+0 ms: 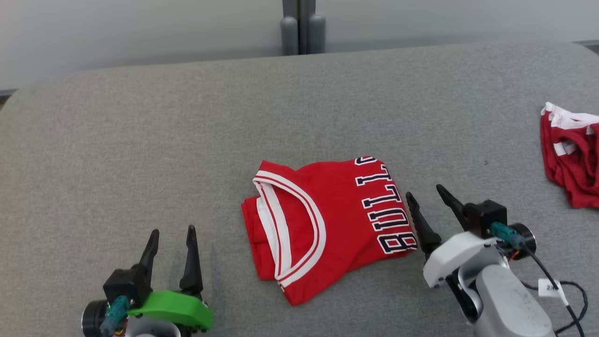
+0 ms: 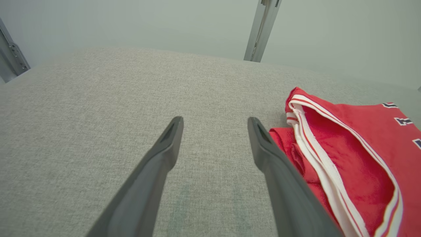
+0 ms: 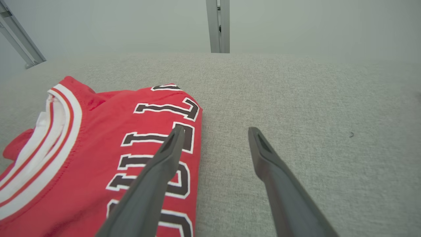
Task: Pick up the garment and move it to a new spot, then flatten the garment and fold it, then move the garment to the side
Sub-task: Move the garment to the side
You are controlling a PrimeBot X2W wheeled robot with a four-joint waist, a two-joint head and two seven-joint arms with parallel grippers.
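My right gripper takes hold of the folded jersey (image 1: 331, 219) by its lettered edge (image 1: 396, 210) next, to move it to the side.
The garment (image 1: 327, 220) is a red jersey with white trim and dark lettering, lying folded in a compact shape at the middle of the grey table (image 1: 187, 140). My left gripper (image 1: 171, 231) stands open to the jersey's left, empty, a short way from its edge. My right gripper (image 1: 426, 193) is open just right of the lettered edge, nothing between its fingers. In the left wrist view the jersey (image 2: 355, 158) lies right of my left gripper (image 2: 215, 123). In the right wrist view the jersey (image 3: 98, 158) lies at the left, and the left finger of my right gripper (image 3: 215, 131) overlaps its lettered edge.
A second red and white piece of clothing (image 1: 571, 159) lies crumpled at the table's right edge. A grey post (image 1: 303, 28) stands behind the table's far edge. A cable (image 1: 557, 290) hangs from my right wrist.
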